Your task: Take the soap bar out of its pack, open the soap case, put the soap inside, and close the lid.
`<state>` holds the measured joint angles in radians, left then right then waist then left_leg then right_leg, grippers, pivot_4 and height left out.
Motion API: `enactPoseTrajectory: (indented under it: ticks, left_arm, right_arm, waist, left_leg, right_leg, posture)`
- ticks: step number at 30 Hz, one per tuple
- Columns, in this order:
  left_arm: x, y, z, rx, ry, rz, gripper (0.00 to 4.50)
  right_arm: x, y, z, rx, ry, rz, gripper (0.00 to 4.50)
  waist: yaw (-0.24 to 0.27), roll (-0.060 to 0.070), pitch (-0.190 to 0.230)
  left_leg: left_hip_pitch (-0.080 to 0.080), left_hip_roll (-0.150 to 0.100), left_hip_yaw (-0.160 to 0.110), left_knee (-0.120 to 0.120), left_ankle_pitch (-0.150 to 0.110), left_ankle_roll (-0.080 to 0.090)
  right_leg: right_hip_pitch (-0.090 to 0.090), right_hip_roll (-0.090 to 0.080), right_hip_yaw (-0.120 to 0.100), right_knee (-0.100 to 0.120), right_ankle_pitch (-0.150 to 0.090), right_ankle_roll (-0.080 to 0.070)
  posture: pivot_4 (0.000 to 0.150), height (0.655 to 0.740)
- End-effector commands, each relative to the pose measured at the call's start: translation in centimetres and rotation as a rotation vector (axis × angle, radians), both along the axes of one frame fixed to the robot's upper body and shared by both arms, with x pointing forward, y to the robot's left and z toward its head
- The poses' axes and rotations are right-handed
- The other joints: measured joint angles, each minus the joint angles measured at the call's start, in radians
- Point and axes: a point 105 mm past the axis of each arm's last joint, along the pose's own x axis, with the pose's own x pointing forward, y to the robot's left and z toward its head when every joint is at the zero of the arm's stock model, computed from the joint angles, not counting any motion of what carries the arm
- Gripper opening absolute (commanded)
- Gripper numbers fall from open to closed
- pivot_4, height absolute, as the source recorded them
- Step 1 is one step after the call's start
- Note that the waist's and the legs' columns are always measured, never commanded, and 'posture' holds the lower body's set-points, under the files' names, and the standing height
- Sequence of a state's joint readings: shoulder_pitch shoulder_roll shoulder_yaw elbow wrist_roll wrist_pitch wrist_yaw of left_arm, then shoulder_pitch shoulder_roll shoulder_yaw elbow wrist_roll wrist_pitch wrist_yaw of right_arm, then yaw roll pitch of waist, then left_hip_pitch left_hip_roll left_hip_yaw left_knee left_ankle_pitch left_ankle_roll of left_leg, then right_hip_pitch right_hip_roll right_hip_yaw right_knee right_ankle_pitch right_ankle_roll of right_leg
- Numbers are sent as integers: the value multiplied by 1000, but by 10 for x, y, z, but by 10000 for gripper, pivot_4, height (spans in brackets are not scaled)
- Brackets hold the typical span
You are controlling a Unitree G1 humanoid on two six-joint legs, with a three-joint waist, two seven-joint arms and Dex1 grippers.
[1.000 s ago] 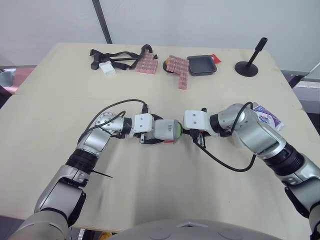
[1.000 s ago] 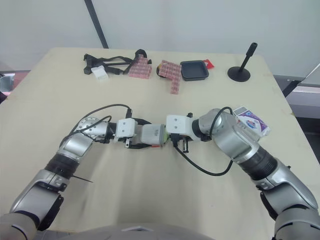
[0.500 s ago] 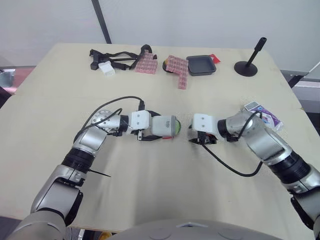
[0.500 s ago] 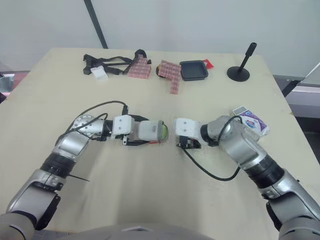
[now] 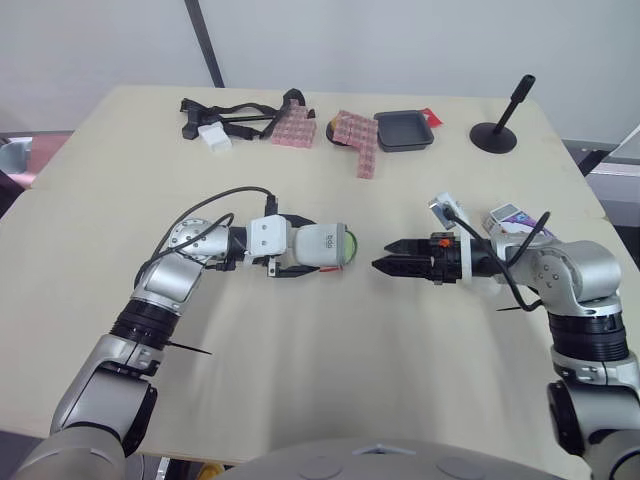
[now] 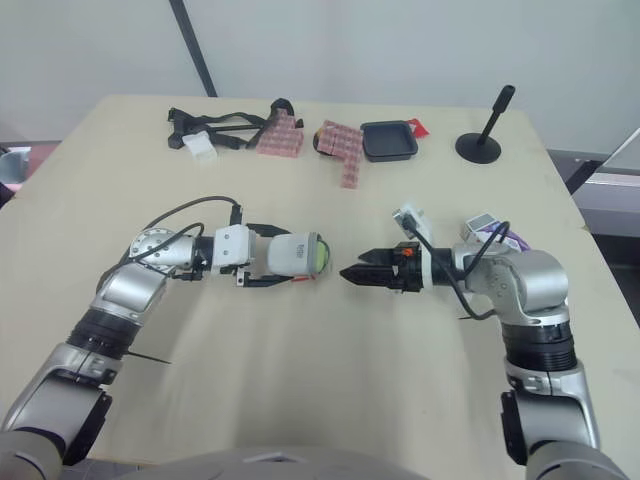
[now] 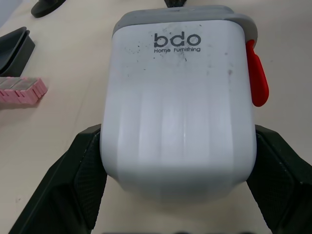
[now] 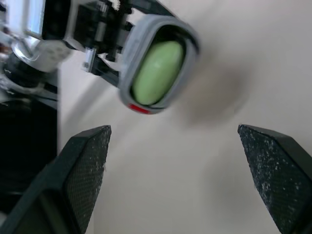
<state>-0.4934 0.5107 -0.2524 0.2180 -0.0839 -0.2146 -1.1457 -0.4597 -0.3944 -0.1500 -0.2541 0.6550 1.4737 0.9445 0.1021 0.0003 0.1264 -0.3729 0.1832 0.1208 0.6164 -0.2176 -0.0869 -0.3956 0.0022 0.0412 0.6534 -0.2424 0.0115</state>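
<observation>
My right gripper grabs the case by its rounded white shell (image 5: 318, 245) next, to get the lid closed over the green soap bar (image 5: 349, 247).
My left gripper (image 5: 300, 252) is shut on the white soap case (image 5: 320, 247), which lies on its side just above the table. Its black fingers (image 7: 80, 168) clamp both flanks of the case (image 7: 180, 97), and a red latch (image 7: 257, 78) sticks out on one side. The green soap bar (image 8: 157, 71) sits inside the case's open end, facing right. My right gripper (image 5: 383, 256) is open, a short gap to the right of that open end, with nothing between its fingers (image 8: 83, 170). The purple soap pack (image 5: 528, 228) lies at the right, behind my right arm.
Along the far edge lie black straps (image 5: 230, 115), a small white box (image 5: 214, 139), pink packs (image 5: 355, 140), a black tray (image 5: 403, 130) and a black stand (image 5: 497, 130). The right table edge runs close behind the soap pack.
My right gripper has opened and drawn back to the right, away from the case's open end, leaving the green soap inside. My left gripper shifted slightly left with the case.
</observation>
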Motion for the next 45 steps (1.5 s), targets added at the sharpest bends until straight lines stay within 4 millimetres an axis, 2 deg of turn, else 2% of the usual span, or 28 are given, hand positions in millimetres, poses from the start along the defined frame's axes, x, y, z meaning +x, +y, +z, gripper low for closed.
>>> enactPoseTrajectory:
  ticks: [1,8,25,32,42,45]
  left_arm:
    - [-3,-2,12,-33,-32,-15,34550]
    - [-7,-6,12,-43,-15,-32,34550]
    - [-18,-13,11,-66,61,-60,34550]
    - [-20,-18,14,-83,59,-76,34550]
    - [-21,-15,13,-74,62,-69,34550]
    - [-21,-10,11,-62,59,-59,34550]
  right_arm:
    - [-11,5,11,83,49,4,44699]
    - [-15,19,9,110,52,-9,44699]
    - [-11,41,11,148,73,-9,44699]
    - [-10,47,4,156,117,-9,44699]
    - [-9,42,-2,127,133,-29,44699]
    - [-8,35,-6,101,133,-47,44699]
  waist:
    - [10,0,0]
    - [28,0,0]
    - [9,1,0]
    - [6,1,0]
    - [5,1,0]
    - [6,1,0]
  left_leg:
    - [0,0,0,0,0,0]
    - [3,0,0,0,0,0]
    - [3,0,0,-1,0,-1]
    - [3,0,0,-1,0,-1]
    - [3,0,0,-1,0,-1]
    - [3,0,0,-1,0,-1]
  right_leg:
    - [0,0,0,0,0,0]
    - [-3,-1,0,0,0,0]
    - [-3,-1,0,-1,0,0]
    - [-3,-1,-1,-2,0,0]
    - [-2,-1,-1,-2,0,0]
    - [-2,-1,-1,-2,0,0]
  posture:
    - [1500,7400]
    - [1500,7400]
    - [1500,7400]
    - [1500,7400]
    - [1500,7400]
    - [1500,7400]
